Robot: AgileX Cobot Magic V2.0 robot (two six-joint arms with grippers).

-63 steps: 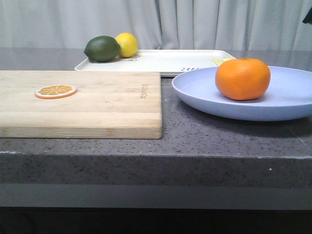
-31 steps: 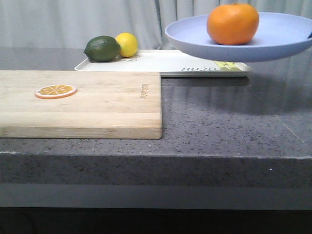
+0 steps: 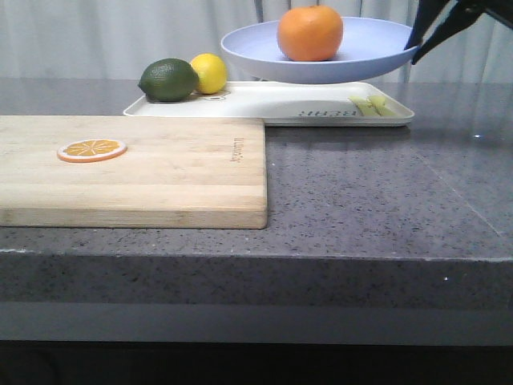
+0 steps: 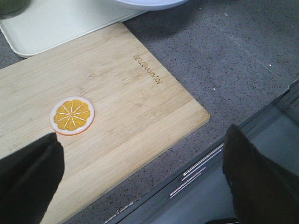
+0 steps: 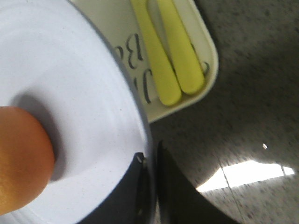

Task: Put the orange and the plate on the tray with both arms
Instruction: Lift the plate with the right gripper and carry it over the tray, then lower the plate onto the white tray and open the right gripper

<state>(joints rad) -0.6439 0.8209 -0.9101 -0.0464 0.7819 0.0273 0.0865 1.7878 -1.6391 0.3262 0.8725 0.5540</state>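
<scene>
The plate's base (image 3: 317,82) is still above the tray, so the right gripper should move the plate about 8 cm outward and about 5 cm down onto the white tray (image 3: 280,103) before it opens.
The orange (image 3: 310,33) sits on the lavender-blue plate (image 3: 377,48), which hangs in the air above the cream-white tray (image 3: 272,104) at the back. My right gripper (image 3: 417,42) is shut on the plate's right rim and holds it level. In the right wrist view the fingers (image 5: 140,186) pinch the plate's edge (image 5: 93,116), with the orange (image 5: 21,158) on it and the tray (image 5: 205,70) below. My left gripper (image 4: 140,182) is open and empty over the front edge of the counter. It does not show in the front view.
A wooden cutting board (image 3: 160,176) with a thin orange slice (image 3: 91,150) lies at the front left. A dark green avocado (image 3: 168,79) and a yellow lemon (image 3: 210,72) sit on the tray's left end. Two yellow sticks (image 5: 168,56) lie on its right end.
The plate with the orange has risen off the counter and moved back and to the left, over the tray. My right gripper has come into the front view.
</scene>
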